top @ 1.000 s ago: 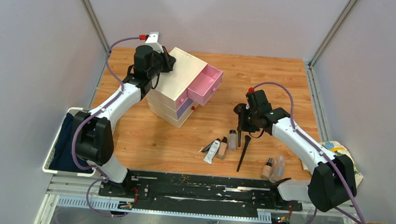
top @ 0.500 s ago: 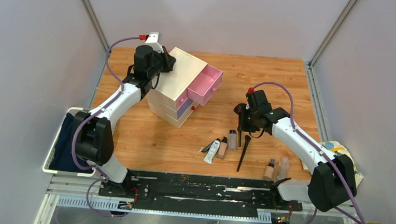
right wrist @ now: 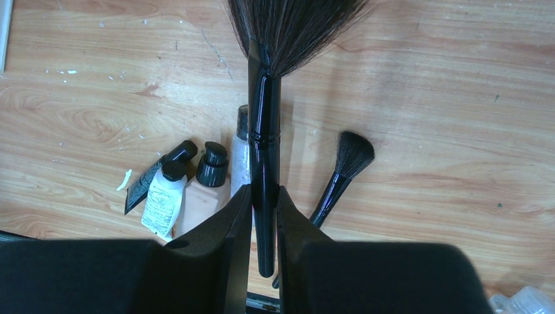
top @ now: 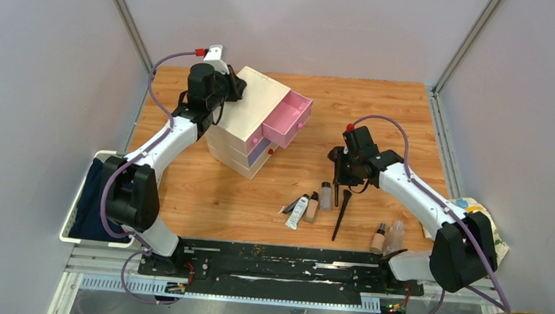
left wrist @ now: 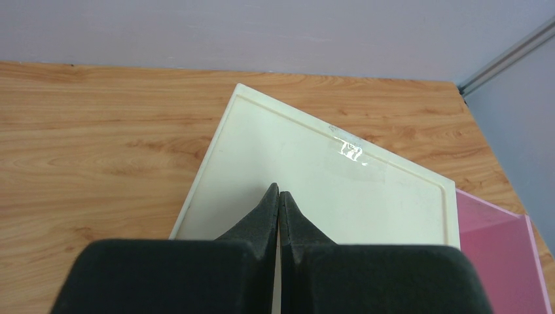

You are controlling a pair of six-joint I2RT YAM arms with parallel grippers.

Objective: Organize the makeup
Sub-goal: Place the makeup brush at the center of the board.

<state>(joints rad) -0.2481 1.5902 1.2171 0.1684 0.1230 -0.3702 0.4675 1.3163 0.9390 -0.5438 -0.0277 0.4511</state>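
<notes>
I would leave the box where it is if I lifted my left gripper now, because its closed fingers are only resting on the flat lid point(top: 253, 110) of the cream box.
My right gripper point(top: 338, 180) point(right wrist: 264, 194) is shut on the black handle of a large makeup brush point(right wrist: 264, 131) and holds it above the table, bristles pointing away from me. Below it lie a white squeeze tube point(top: 297, 210) point(right wrist: 162, 199), a beige bottle point(top: 311, 206) point(right wrist: 203, 190), a clear bottle point(top: 325, 195) point(right wrist: 240, 154) and a second brush point(top: 341, 213) point(right wrist: 340, 175). Another beige bottle point(top: 379, 238) and a clear bottle point(top: 396, 235) lie near the right arm's base. My left gripper point(top: 235, 89) point(left wrist: 279, 191) is shut and empty, over the top of the cream box point(top: 252, 112) point(left wrist: 314, 176).
The cream box's top pink drawer point(top: 288, 119) point(left wrist: 497, 255) stands open toward the right. A white basket with dark cloth point(top: 86, 203) sits off the table's left edge. A patterned cloth point(top: 475, 209) lies at the right edge. A black rail point(top: 283, 263) runs along the near edge.
My right gripper has shifted slightly down with the brush in it. The two bottles near the right base have shifted a little to the right. The left arm has not moved.
</notes>
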